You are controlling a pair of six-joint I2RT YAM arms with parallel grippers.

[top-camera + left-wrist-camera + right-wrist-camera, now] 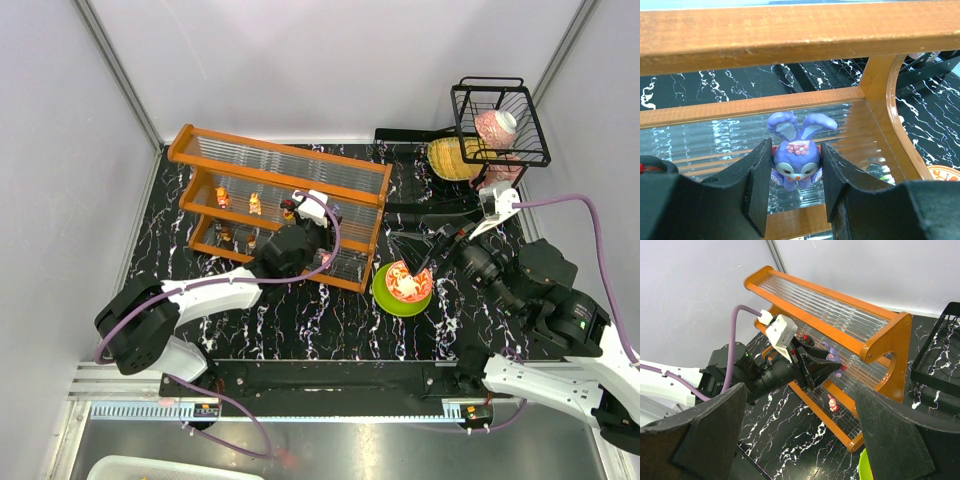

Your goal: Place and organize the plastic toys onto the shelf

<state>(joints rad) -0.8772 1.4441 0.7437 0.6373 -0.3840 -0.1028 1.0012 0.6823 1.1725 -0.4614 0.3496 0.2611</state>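
Observation:
My left gripper is ready to open and needs to let go: the purple bunny toy is upright over the clear ribbed panel, inside the panel's front bar, so it would land standing.
The orange-framed shelf (280,160) stands at the back left, and its frame fills the left wrist view (790,35). My left gripper (796,182) is shut on a purple bunny toy (796,159) and holds it just over the clear ribbed panel, near the shelf's right end. From above, the left gripper (300,228) reaches into the shelf front. Three small toys (255,203) stand in a row on that tier. A pink toy (832,402) stands on the lower tier. My right gripper (800,440) is open and empty, right of the shelf (840,310).
A green plate (385,300) with a red-patterned bowl (408,282) sits just right of the shelf, under my right gripper (425,245). A black wire basket (500,120) holding a pink and white item stands at the back right, with a yellow object (450,158) beside it.

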